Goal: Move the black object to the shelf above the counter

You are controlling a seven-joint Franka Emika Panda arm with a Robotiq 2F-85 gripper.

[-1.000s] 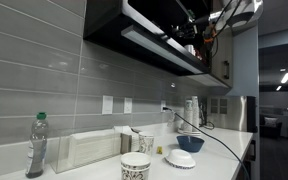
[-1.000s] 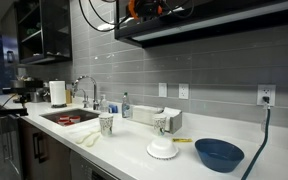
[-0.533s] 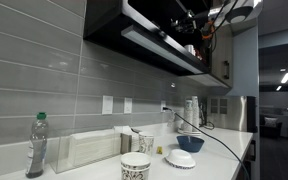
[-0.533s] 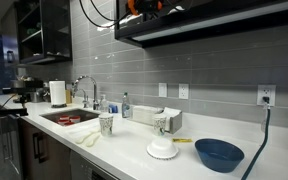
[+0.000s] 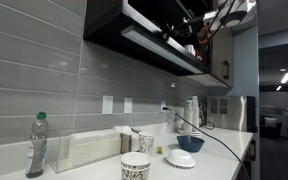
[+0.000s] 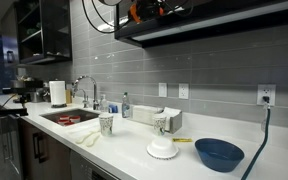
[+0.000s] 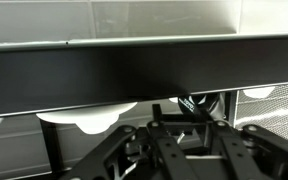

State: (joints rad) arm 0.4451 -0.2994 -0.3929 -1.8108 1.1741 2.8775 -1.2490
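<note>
The small black object is at the shelf's dark edge and would rest on the shelf [image 5: 154, 45], clear of the white dishes, so it is time for my gripper to release it.
My gripper [image 7: 189, 118] is up at the long dark shelf [image 5: 154, 45], which also shows in another exterior view [image 6: 214, 25] and fills the wrist view [image 7: 134, 70]. In both exterior views the arm [image 5: 192, 28] [image 6: 144, 10] reaches in over the shelf's top. In the wrist view the fingers hold a small black object [image 7: 187, 103] with white lettering, just below the shelf's edge. The black object is too small to make out in the exterior views. The white counter [image 6: 134, 140] lies far below.
On the counter stand a blue bowl [image 6: 219, 153], a white dish [image 6: 163, 150], patterned cups [image 6: 106, 124], a napkin box [image 5: 89, 150] and a bottle [image 5: 36, 145]. A sink [image 6: 69, 117] is at the far end. A thin black cable [image 5: 219, 140] hangs across.
The arm has shifted slightly along the top of the shelf. Nothing on the counter has moved.
</note>
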